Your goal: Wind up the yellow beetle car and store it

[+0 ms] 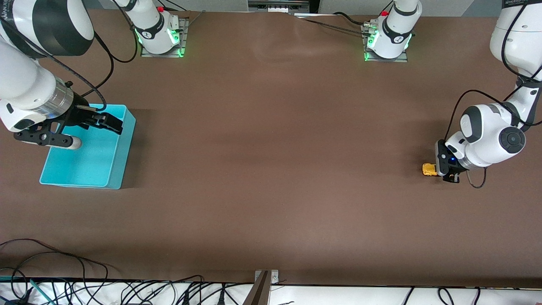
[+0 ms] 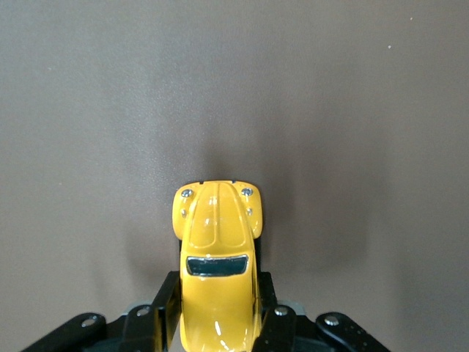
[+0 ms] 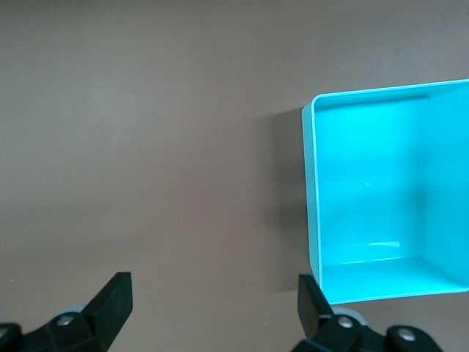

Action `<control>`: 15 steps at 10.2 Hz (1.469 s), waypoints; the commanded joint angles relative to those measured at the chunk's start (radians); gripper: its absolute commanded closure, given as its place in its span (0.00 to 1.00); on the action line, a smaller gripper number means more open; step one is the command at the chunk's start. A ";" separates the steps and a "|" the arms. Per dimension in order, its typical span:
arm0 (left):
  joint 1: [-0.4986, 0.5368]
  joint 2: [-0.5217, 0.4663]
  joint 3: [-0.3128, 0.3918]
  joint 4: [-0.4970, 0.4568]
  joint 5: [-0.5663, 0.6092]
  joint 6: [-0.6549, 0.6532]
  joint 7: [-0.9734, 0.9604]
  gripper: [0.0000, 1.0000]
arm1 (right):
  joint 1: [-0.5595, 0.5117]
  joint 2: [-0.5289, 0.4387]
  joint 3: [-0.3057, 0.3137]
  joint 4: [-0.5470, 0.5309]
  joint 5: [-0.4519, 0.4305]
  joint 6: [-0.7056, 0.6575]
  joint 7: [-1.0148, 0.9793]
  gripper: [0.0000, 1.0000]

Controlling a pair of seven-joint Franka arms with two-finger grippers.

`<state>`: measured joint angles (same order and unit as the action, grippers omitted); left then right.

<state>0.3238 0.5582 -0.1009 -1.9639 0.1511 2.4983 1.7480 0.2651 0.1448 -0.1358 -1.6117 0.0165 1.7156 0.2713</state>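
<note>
My left gripper should open now: the yellow beetle car (image 1: 429, 169) sits low on the brown table in the front view.
The yellow beetle car (image 1: 429, 169) is low at the brown table near the left arm's end, its rounded nose pointing away from the wrist. My left gripper (image 1: 438, 170) is shut on it. In the left wrist view the black fingers (image 2: 165, 306) press both sides of the yellow beetle car (image 2: 217, 242) at its rear half, which hides its wheels. I cannot tell whether it touches the table. My right gripper (image 1: 95, 133) hangs open and empty over the table beside the turquoise bin (image 1: 126, 144). Its fingertips (image 3: 116, 291) stand wide apart.
The turquoise bin (image 3: 315, 183) stands near the right arm's end of the table and holds nothing. Both arm bases (image 1: 161, 34) stand along the table edge farthest from the front camera. Cables (image 1: 51, 262) lie along the edge nearest it.
</note>
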 commanded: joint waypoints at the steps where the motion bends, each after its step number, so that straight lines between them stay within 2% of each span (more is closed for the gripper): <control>1: 0.018 0.048 -0.003 0.026 0.007 -0.010 0.018 0.93 | 0.000 0.009 0.002 0.026 -0.015 -0.017 -0.017 0.00; 2: 0.017 0.048 -0.005 0.027 0.007 -0.015 0.018 0.67 | 0.000 0.009 0.002 0.024 -0.013 -0.016 -0.018 0.00; 3: 0.017 0.040 -0.009 0.033 0.007 -0.038 0.019 0.17 | 0.000 0.009 0.002 0.026 -0.013 -0.016 -0.018 0.00; 4: 0.015 0.031 -0.025 0.055 0.007 -0.097 0.021 0.00 | 0.000 0.009 0.002 0.026 -0.013 -0.016 -0.020 0.00; 8: 0.011 -0.020 -0.088 0.181 0.007 -0.336 0.015 0.00 | 0.000 0.009 0.002 0.026 -0.015 -0.016 -0.038 0.00; 10: 0.009 -0.047 -0.100 0.221 0.002 -0.400 -0.010 0.00 | -0.001 0.009 0.002 0.026 -0.015 -0.017 -0.040 0.00; 13: 0.001 -0.061 -0.149 0.354 -0.027 -0.611 -0.158 0.00 | -0.001 0.010 0.001 0.026 -0.015 -0.016 -0.040 0.00; 15: 0.000 -0.061 -0.195 0.390 -0.070 -0.712 -0.298 0.00 | -0.001 0.009 0.002 0.026 -0.015 -0.017 -0.038 0.00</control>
<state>0.3265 0.4975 -0.2705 -1.5997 0.1199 1.8519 1.5359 0.2648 0.1455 -0.1356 -1.6107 0.0160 1.7156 0.2478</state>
